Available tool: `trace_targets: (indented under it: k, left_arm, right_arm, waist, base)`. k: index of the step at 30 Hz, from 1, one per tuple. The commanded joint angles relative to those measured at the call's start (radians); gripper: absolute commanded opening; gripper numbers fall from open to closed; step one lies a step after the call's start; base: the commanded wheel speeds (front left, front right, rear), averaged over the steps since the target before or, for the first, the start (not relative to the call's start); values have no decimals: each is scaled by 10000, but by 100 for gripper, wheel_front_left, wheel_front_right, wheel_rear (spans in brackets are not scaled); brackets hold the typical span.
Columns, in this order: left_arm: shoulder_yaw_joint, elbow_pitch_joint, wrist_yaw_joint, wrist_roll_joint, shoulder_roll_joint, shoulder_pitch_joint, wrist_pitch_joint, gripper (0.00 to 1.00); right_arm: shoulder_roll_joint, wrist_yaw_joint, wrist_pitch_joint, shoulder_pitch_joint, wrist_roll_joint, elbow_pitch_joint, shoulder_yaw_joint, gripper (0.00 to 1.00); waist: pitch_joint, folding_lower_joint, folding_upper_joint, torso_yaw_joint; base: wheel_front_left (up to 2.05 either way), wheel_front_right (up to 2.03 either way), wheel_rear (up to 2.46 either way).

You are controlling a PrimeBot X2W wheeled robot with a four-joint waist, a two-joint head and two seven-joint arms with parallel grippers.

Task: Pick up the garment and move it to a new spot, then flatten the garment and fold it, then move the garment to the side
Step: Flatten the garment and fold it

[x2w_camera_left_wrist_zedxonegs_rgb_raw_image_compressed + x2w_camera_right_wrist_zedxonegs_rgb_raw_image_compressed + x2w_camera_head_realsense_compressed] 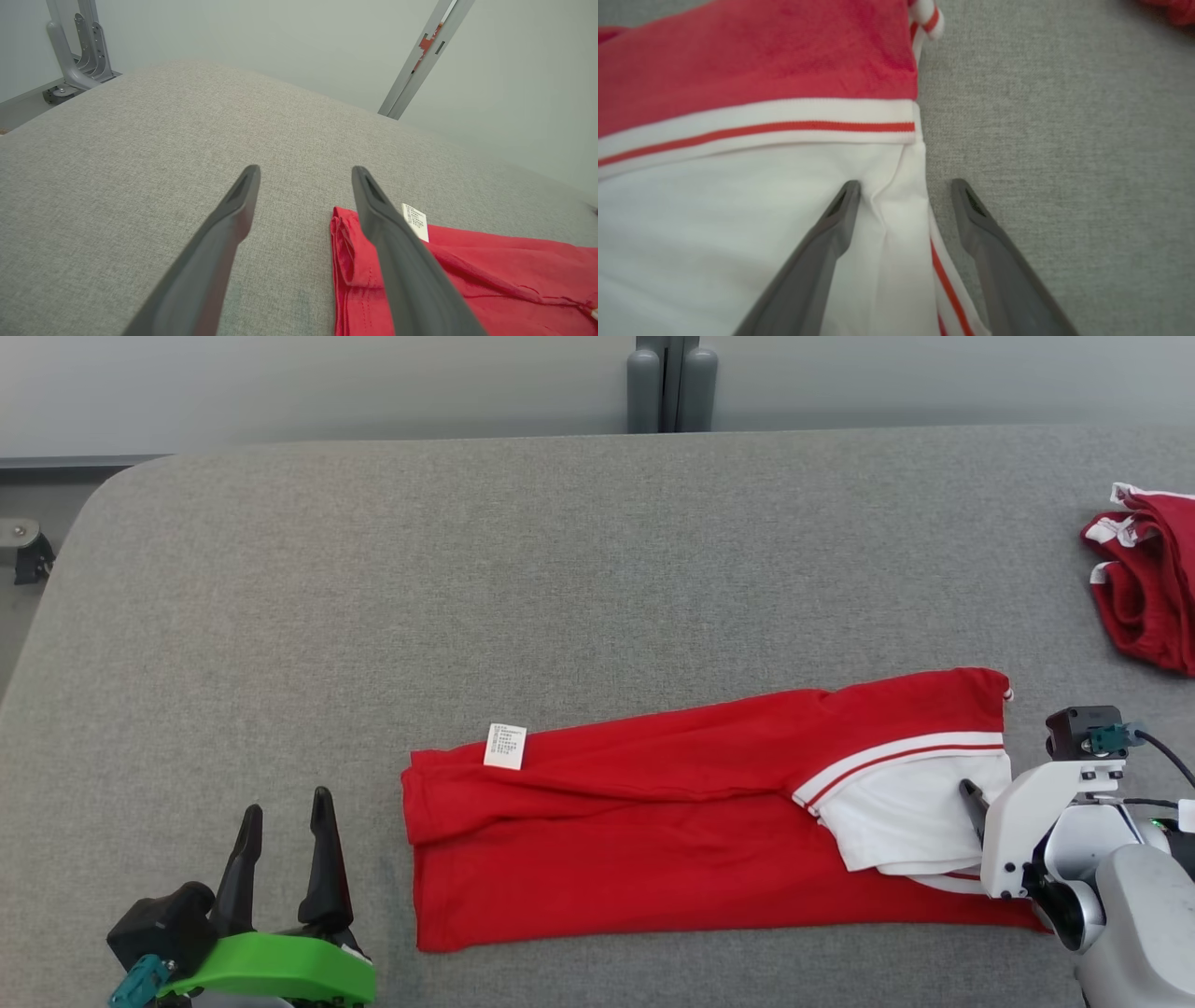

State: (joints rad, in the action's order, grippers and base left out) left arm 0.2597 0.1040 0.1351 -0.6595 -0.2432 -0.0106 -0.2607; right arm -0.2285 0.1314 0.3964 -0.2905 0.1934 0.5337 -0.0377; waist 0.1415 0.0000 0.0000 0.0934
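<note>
My right gripper needs to take hold of the shirt by its white edge next, to fold it over toward the shirt's end with the label (505, 747).
The garment (672, 821) is a red shirt with white, red-striped trim, folded into a long band across the near part of the grey table, a white label (505, 747) at its left end. My left gripper (285, 835) stands open at the lower left, apart from the cloth's left edge (345, 261). In the left wrist view the left gripper (306, 175) hovers over bare table beside that edge. My right gripper (906, 186) is open, straddling the garment's white right edge (896, 210); one finger (973, 803) lies over the white panel.
Another crumpled red and white garment (1148, 583) lies at the table's far right edge. The grey fabric table (560, 569) stretches wide behind the shirt. Its rounded left corner drops to the floor. A grey post (670, 383) stands behind the table.
</note>
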Motion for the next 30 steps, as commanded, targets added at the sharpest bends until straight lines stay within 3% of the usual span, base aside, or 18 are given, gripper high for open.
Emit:
trace_targets:
  k: [1, 2, 4, 5, 6, 7, 16, 25, 30]
  left_arm:
    - [-4, 41, -19, 82, -29, 178, 4, 100]
    - [4, 54, -26, 79, -38, 192, -1, 100]
    - [9, 78, -31, 72, -66, 221, 6, 100]
    - [7, 79, -22, 69, -79, 235, -3, 100]
    - [2, 81, -14, 67, -89, 236, -3, 100]
    - [5, 85, -10, 75, -107, 241, -3, 100]
    - [217, 80, -3, 171, -140, 293, 107, 100]
    - [600, 138, -183, 239, -44, 438, 277, 100]
    - [761, 200, -176, 294, -16, 417, 337, 100]
  right_arm:
    - [-41, -17, 149, -32, 115, 291, 118, 100]
    - [-49, -17, 183, -60, 144, 414, 159, 100]
    - [-36, -10, 218, -99, 250, 610, 306, 46]
    - [-22, -10, 179, -132, 311, 684, 378, 33]
    - [-12, -10, 155, -161, 359, 734, 436, 8]
    - [7, -10, 103, -204, 419, 796, 510, 0]
    - [-77, -19, -734, -960, 707, 1098, 550, 0]
    - [-809, -19, -1374, -833, 749, 976, -508, 0]
    - [-656, -19, -1461, -633, 1128, 597, -802, 0]
  waist:
    - [4, 0, 0, 71]
    - [5, 0, 0, 90]
    - [-6, 0, 0, 118]
    - [-13, 0, 0, 118]
    - [-20, 0, 0, 111]
    - [-27, 0, 0, 91]
    - [-141, 0, 0, -419]
    - [-287, 0, 0, -1032]
    - [-351, 0, 0, -1304]
  base:
    - [0, 0, 0]
    - [0, 0, 0]
    - [0, 0, 0]
    - [0, 0, 0]
    - [0, 0, 0]
    - [0, 0, 0]
    - [0, 0, 0]
    - [0, 0, 0]
    - [0, 0, 0]
